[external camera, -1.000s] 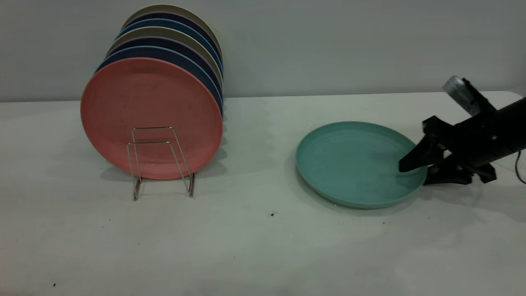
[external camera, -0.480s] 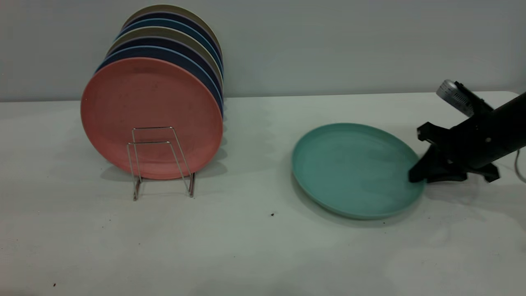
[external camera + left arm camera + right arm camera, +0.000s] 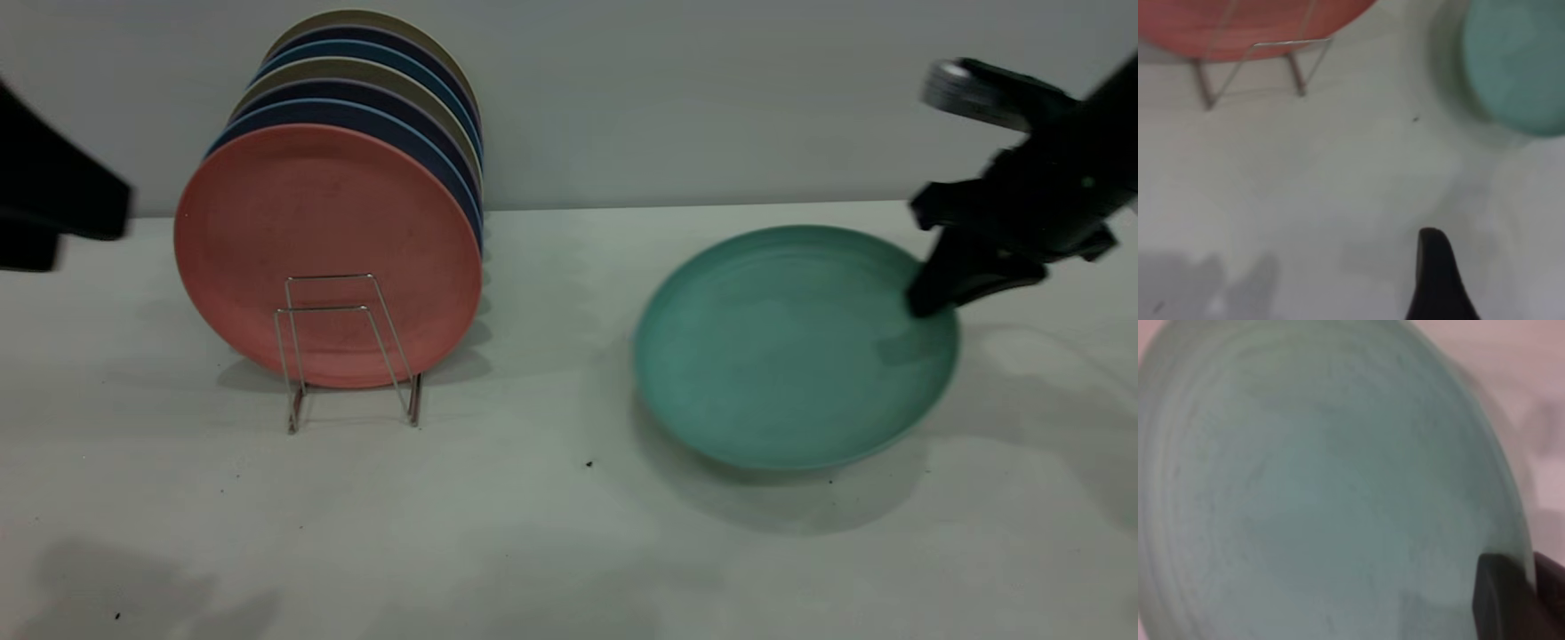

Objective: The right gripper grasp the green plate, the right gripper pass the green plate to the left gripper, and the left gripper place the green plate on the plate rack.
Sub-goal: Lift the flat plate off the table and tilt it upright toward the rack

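My left gripper should set the green plate on the plate rack (image 3: 329, 308), so it needs to reach the plate and grab it by its free rim (image 3: 643, 336), opposite the clamped edge.
The green plate (image 3: 782, 356) is held tilted, its right side raised off the table, right of centre. My right gripper (image 3: 920, 307) is shut on its right rim, one jaw over the inner face. In the right wrist view the plate (image 3: 1325, 487) fills the frame and the right gripper (image 3: 1531, 587) clamps its rim. The left gripper (image 3: 53, 222) hangs at the far left edge, above the table and left of the plate rack (image 3: 329, 308). In the left wrist view one dark finger (image 3: 1438, 280) shows, with the rack (image 3: 1291, 45) and the green plate (image 3: 1518, 67) far off.
The rack holds a salmon-pink plate (image 3: 329, 222) at the front, with several dark blue and olive plates (image 3: 373, 98) upright behind it. Two wire loops stand free in front of the pink plate. A grey wall runs behind the table.
My right gripper closed on the plate's right rim and rose, lifting and tilting the plate. The left gripper came into view at the left edge.
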